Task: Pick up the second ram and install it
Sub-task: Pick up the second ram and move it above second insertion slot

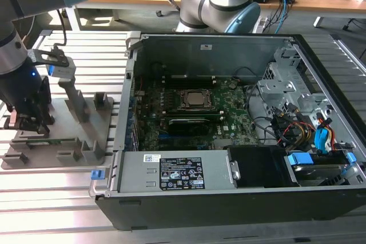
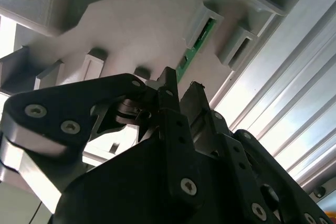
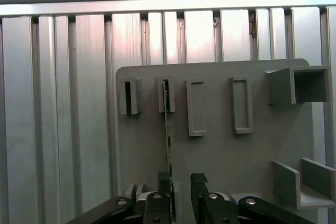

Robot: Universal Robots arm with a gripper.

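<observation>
The gripper takes hold of the stick by the bare middle of its upper edge (image 1: 48, 140) next, since slot blocks hold both its ends.
The second ram (image 3: 168, 129) is a thin green stick standing on edge in a slot of the grey fixture plate (image 3: 226, 156). It also shows as a green strip (image 2: 193, 48) in the second wrist view. My gripper (image 3: 181, 182) hangs right over the stick's near end and is open by a narrow gap. The stick's edge lines up with the inner side of one black finger (image 3: 165, 184). In the exterior view, my gripper (image 1: 27, 123) sits low over the fixture (image 1: 63, 141) at the exterior view's left. The green motherboard (image 1: 229, 121) lies inside the open computer case (image 1: 211, 47).
The fixture carries several empty slots (image 3: 195, 107) and upright grey blocks (image 1: 77, 98). It rests on a ribbed aluminium table (image 1: 51, 198). Cables and drive bays (image 1: 303, 124) fill the case at the exterior view's right. My own arm's base (image 1: 220, 1) stands behind the case.
</observation>
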